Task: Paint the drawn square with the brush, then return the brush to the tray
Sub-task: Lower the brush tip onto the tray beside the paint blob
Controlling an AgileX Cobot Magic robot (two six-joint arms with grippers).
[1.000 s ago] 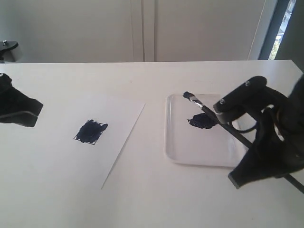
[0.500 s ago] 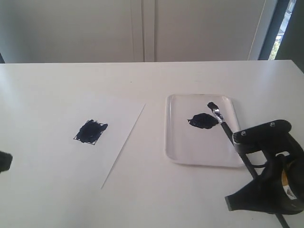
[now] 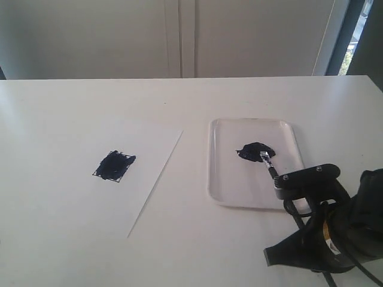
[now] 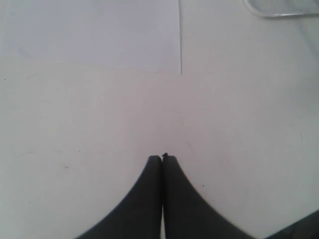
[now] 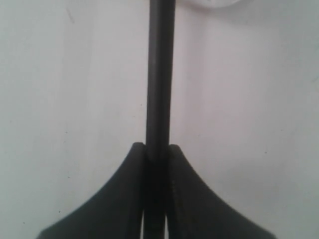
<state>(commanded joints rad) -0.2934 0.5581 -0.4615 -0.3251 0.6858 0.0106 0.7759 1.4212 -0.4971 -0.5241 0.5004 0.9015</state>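
The silver ferrule lies at the dark paint blob (image 3: pixel 253 151) and the brush would remain in the tray (image 3: pixel 222 190), so it is time for my right gripper to open now.
The drawn square (image 3: pixel 114 165) on the white paper is smeared with dark blue-black paint. The white tray (image 3: pixel 222 190) lies to its right with a dark paint blob (image 3: pixel 253 151). The brush (image 3: pixel 268 162) slants across the tray, its silver ferrule and bristles at the blob's right edge. My right gripper (image 3: pixel 286 209) sits at the tray's near right corner, shut on the brush's black handle (image 5: pixel 160 74), which runs between the jaws of the right gripper (image 5: pixel 156 147). My left gripper (image 4: pixel 162 158) is shut on nothing over bare table and is out of the exterior view.
The paper sheet (image 3: pixel 143 149) lies flat left of the tray; its corner (image 4: pixel 149 50) and a bit of tray rim (image 4: pixel 279 14) show in the left wrist view. A wall stands behind the table's far edge (image 3: pixel 179 78).
My right gripper has moved down toward the table, lowering the brush tip to the paint blob. The left arm has left the exterior view.
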